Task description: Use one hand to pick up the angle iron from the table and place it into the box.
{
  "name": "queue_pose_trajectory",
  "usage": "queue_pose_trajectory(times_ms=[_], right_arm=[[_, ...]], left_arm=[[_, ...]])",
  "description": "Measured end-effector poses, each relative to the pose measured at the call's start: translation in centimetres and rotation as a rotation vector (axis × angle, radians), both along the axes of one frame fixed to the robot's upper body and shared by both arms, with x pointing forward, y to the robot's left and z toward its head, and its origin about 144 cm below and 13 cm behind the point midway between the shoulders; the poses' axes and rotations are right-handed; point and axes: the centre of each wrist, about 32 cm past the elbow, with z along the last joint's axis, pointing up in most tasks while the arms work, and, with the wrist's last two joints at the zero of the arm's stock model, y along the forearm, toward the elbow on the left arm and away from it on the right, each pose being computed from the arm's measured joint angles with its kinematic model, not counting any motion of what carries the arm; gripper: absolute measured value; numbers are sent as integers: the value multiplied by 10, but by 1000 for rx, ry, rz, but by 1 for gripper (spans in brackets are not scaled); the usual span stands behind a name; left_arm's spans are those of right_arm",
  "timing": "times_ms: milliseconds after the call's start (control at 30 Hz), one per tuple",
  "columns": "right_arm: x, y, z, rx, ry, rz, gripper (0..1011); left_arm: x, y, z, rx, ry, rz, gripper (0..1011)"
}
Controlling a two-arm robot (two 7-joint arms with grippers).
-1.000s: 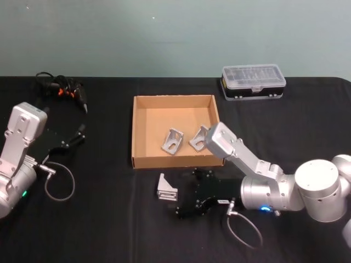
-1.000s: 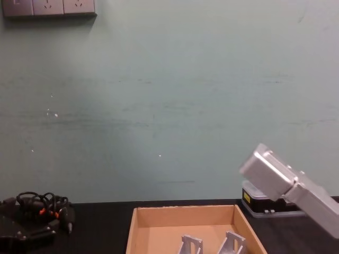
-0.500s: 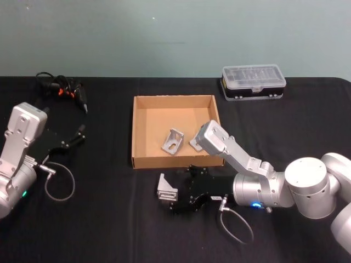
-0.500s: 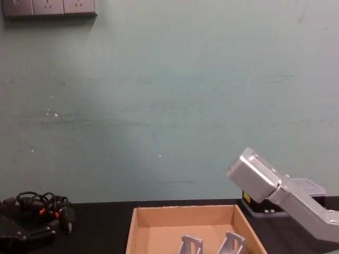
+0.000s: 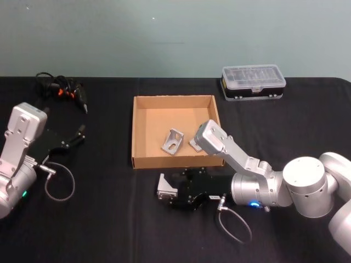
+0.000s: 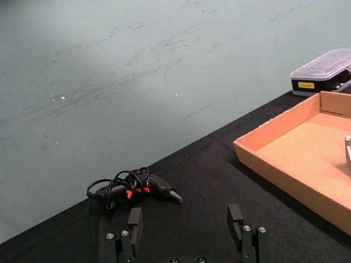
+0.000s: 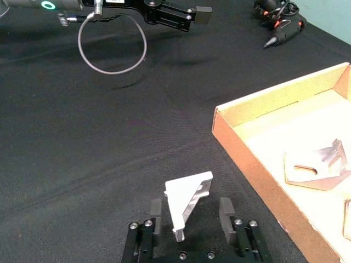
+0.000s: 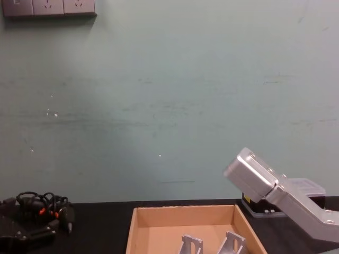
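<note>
I should next grab the silver angle iron by its narrow tapered end [image 7: 180, 229] with my right gripper. Then I should place it into the tan box.
One silver angle iron [image 5: 166, 188] stands on the black table [image 5: 98, 219] just in front of the tan box [image 5: 133, 131]. My right gripper [image 5: 174, 193] is low on the table and open. In the right wrist view the angle iron [image 7: 185, 201] sits between the two fingers [image 7: 156, 210], with a gap on either side. Two more angle irons [image 5: 173, 141] lie inside the box, seen from the chest as brackets [image 8: 190, 246] behind the box wall [image 8: 183, 214]. My left gripper [image 5: 77, 135] is parked open at the table's left, its fingertips [image 6: 135, 219] holding nothing.
A clear-lidded black case [image 5: 253, 81] sits at the back right, behind the box. A black tool with a coiled cable and orange marks [image 5: 63, 90] lies at the back left. The right arm's elbow [image 5: 211, 137] hangs over the box's front right corner.
My right gripper has slid left along the table to the angle iron, and its fingers now stand on either side of it. The left arm has not moved.
</note>
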Motion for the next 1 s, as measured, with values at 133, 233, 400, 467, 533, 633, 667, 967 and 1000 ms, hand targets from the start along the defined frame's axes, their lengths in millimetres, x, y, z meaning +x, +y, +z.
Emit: queue_pose_trajectory(times_ms=[133,233,400,467,533,633,667,967,1000], right_arm=[[0,0,0,-1,1,0,592],[0,0,-1,0,3,1,463],[0,1,-2,1,4,3,329],[0,1,-2,1,4,3,261],[0,1,-2,2,3,3,187],[-1,0,0,5,-1,2,94],[-2,0,1,9,-6,-1,80],[-16,-9,26,58,-80,-32,60],[-19,-12,32,68,-97,-42,60]], left_arm=[[0,0,0,0,0,0,1011],[0,0,0,0,0,0,1011],[0,0,0,0,0,0,1011],[0,0,0,0,0,0,1011],[0,0,0,0,0,0,1011],[0,0,0,0,0,0,1011],[0,0,0,0,0,0,1011],[0,0,0,0,0,0,1011],[0,0,0,0,0,0,1011]])
